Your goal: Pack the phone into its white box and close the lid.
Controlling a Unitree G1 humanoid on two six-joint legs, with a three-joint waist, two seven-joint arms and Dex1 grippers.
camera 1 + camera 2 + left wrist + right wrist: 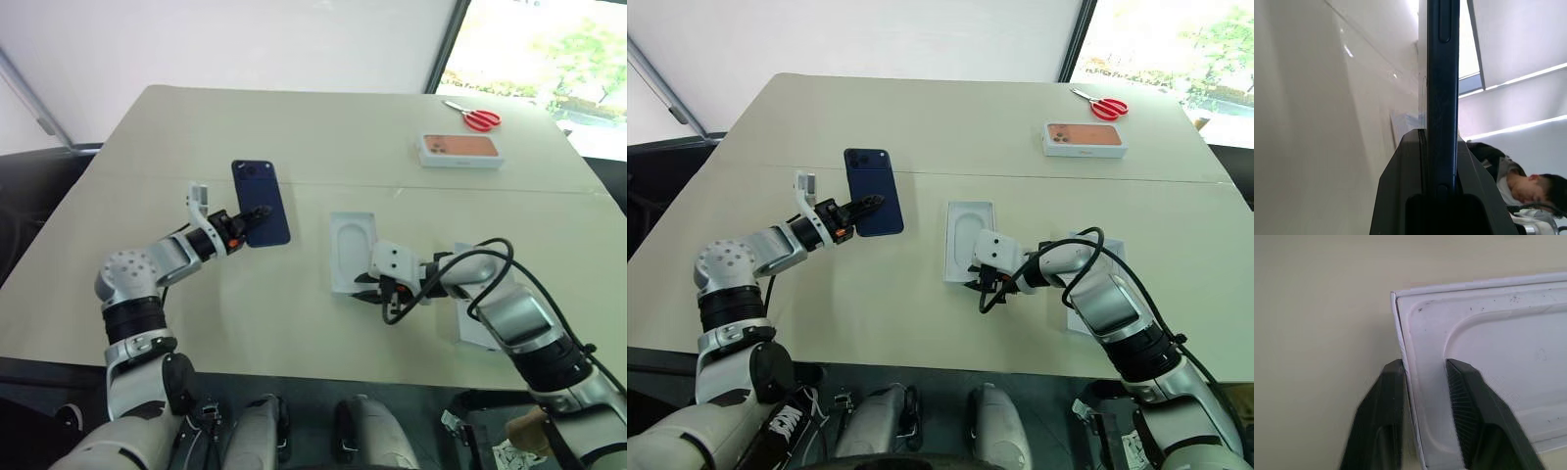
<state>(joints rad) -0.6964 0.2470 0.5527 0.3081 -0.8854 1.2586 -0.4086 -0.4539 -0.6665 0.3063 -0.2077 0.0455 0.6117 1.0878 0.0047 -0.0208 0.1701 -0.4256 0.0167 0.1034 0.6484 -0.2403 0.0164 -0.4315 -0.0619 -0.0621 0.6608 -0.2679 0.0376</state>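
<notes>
The dark navy phone [261, 201] is well to the side of the white piece with the oval hollow [351, 245], so my left gripper should keep holding the phone. It needs to move about 14 cm across, over the white piece, and about 3 cm down before it lets go.
My left gripper [253, 215] is shut on the left long side of the dark navy phone [261, 201] and holds it roughly flat above the table, glossy back toward me. Its thin side [1442, 73] stands between the fingers in the left wrist view. My right gripper [1425, 364] is open, one finger on each side of the near rim of a white piece with an oval recess [351, 245]. I cannot tell whether the white box lies under it. Another white rectangle [470, 328] lies partly hidden under my right forearm; whether it is the box or the lid is unclear.
A white box with an orange phone picture [460, 150] and red scissors [477, 118] lie at the far right of the beige table [294, 127]. A person [1528, 188] shows in the left wrist view's background. The table's near edge runs just below both arms.
</notes>
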